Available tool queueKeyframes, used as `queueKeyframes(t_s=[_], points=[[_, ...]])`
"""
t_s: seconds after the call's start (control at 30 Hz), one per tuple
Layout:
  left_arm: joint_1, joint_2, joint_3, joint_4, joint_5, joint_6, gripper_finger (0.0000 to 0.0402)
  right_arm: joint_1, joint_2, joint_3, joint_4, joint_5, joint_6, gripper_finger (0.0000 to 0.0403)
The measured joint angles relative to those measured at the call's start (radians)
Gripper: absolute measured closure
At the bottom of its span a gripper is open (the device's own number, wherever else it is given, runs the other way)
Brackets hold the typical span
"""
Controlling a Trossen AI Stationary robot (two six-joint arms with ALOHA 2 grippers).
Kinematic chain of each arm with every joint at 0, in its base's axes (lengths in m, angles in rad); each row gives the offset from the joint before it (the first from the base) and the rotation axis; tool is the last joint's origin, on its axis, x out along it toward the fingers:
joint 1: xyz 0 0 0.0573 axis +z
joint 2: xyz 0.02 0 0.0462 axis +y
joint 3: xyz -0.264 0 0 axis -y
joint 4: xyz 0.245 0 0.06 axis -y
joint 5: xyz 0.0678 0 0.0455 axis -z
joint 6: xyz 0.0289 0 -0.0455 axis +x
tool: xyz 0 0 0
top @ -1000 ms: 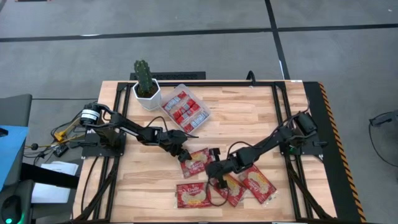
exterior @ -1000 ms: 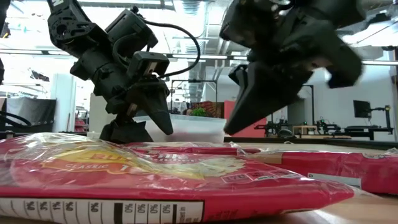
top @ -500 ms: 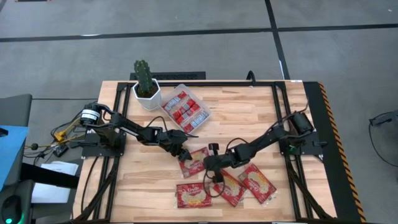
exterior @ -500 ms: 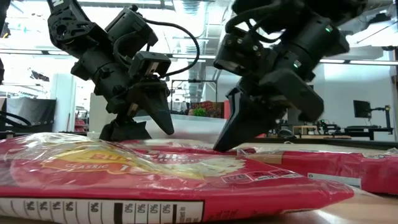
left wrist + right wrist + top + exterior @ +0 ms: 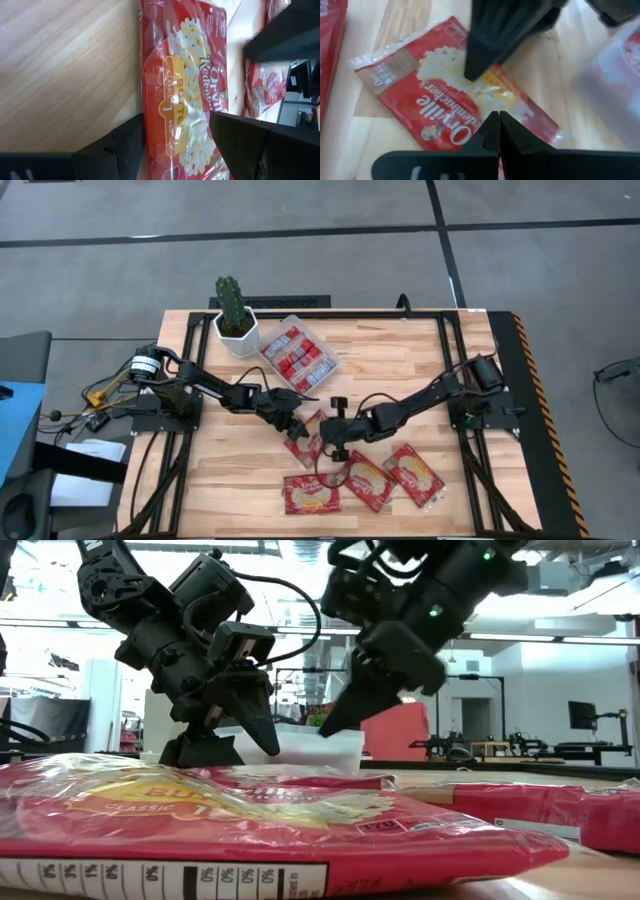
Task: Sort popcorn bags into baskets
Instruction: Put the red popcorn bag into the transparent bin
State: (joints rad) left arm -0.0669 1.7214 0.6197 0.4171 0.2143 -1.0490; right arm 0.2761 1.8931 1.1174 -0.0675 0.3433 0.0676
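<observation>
My left gripper grabs the large popcorn bag across its printed middle [image 5: 305,446] next. Then the bag goes into the clear tray [image 5: 318,340].
A large red popcorn bag [image 5: 308,445] with a yellow picture lies flat on the table; it also shows in the left wrist view [image 5: 187,90] and the right wrist view [image 5: 440,100]. My left gripper [image 5: 296,430] is open above it, one finger at each long side [image 5: 175,140]. My right gripper [image 5: 328,442] is shut [image 5: 498,131] and hovers over the same bag from the table's right, raised in the low view [image 5: 332,722]. Three more large bags [image 5: 311,494], [image 5: 368,480], [image 5: 415,473] lie flat near the near edge. The clear tray [image 5: 318,340] holds several small packets. My left gripper comes down slanting from the table's left over the bag's printed face, its fingers pointing down, one at each side of the bag. One fingertip [image 5: 469,75] stands at the yellow picture [image 5: 487,85]. Whether it touches the bag, I cannot tell.
A white hexagonal cactus pot [image 5: 236,330] stands beside the tray at the far left. The two arms' grippers are close together over the middle of the table. Black rails [image 5: 450,370] run along the table's sides. Bare wood lies to the far right [image 5: 400,360].
My right gripper has moved from over the near bags toward the table's left and far edge, to the bag under my left gripper, and has risen above the table. My left arm has kept still.
</observation>
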Motion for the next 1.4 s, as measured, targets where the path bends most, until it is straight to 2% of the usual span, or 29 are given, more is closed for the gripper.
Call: queueKeyframes(t_s=[0.13, 0.3, 0.57, 0.77, 1.0, 1.17, 1.4], points=[[0.000, 0.000, 0.000, -0.003, -0.001, 0.000, 0.0187, 0.012, -0.037, 0.018, -0.108, -0.005, 0.047, 0.0390], [-0.001, 0.000, 0.000, -0.001, -0.016, -0.001, 0.0187, 0.082, -0.051, 0.018, -0.182, -0.007, 0.145, 0.0387], [-0.001, 0.000, 0.000, -0.004, -0.024, -0.002, 0.0187, 0.129, 0.072, 0.019, -0.116, -0.027, 0.137, 0.0390], [-0.001, 0.000, 0.000, -0.008, -0.024, 0.007, 0.0187, 0.101, 0.125, 0.023, -0.043, -0.033, 0.110, 0.0384], [-0.001, 0.000, 0.000, -0.007, -0.034, -0.011, 0.0190, 0.054, 0.129, 0.027, 0.006, -0.068, 0.084, 0.0388], [-0.001, 0.000, 0.000, -0.010, -0.039, -0.019, 0.0237, 0.040, 0.111, 0.031, -0.012, -0.066, 0.079, 0.0381], [-0.001, 0.000, 0.000, -0.006, -0.045, -0.038, 0.0369, 0.033, 0.060, 0.073, -0.122, -0.053, 0.078, 0.0384]])
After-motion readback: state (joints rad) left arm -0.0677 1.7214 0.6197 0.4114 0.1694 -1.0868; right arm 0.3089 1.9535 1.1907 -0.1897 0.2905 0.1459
